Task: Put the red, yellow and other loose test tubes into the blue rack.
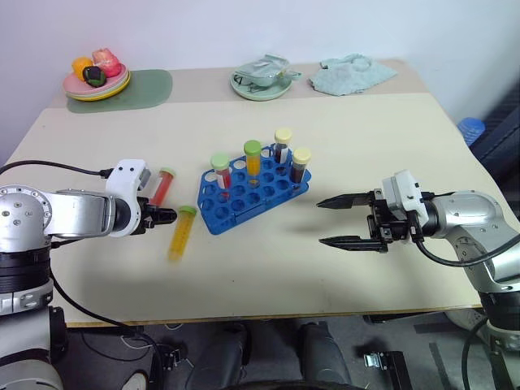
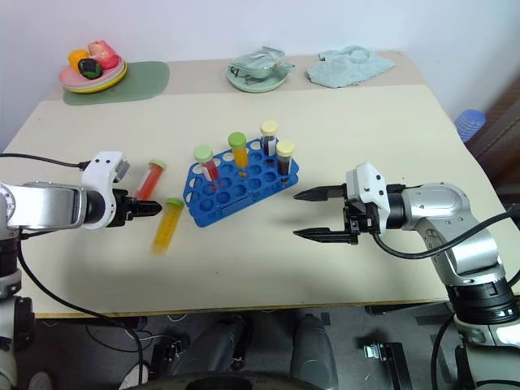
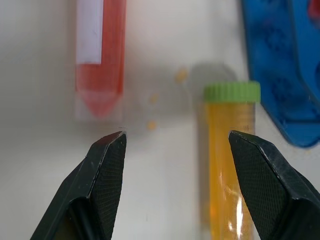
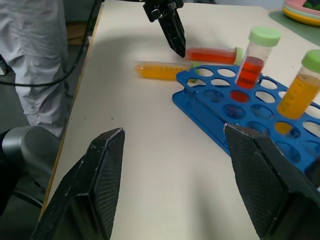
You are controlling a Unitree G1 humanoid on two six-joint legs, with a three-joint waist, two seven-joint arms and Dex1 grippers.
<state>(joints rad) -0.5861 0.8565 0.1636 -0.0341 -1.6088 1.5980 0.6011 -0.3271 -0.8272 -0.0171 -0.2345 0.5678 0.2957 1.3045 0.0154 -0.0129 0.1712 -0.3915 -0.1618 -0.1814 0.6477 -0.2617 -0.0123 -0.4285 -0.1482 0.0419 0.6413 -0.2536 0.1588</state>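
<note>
The robot's left gripper should move about 3 cm across, toward the yellow tube (image 1: 182, 233) (image 3: 231, 160), and lower about 2 cm before it closes on the tube. Bare tabletop shows between the gripper's fingers, so it would miss if it closed now.
The blue rack (image 1: 253, 188) stands mid-table. In it stand a red tube (image 1: 221, 172), a yellow tube (image 1: 253, 160) and two dark-brown tubes with pale caps (image 1: 291, 158). Left of the rack, two loose test tubes lie flat. One is a red tube (image 1: 162, 187) and the other a yellow tube (image 1: 182, 231) with a green cap. My left gripper (image 1: 161, 215) is open and low between them, its tips just short of both (image 3: 175, 145). My right gripper (image 1: 341, 221) hangs open and empty to the right of the rack, pointing at it.
At the back left a plate of toy food (image 1: 96, 81) rests on a green mat (image 1: 134, 91). A bowl (image 1: 260, 81) and a crumpled cloth (image 1: 353, 75) lie at the back. A person's trouser legs (image 4: 35, 60) stand beside the table's near edge.
</note>
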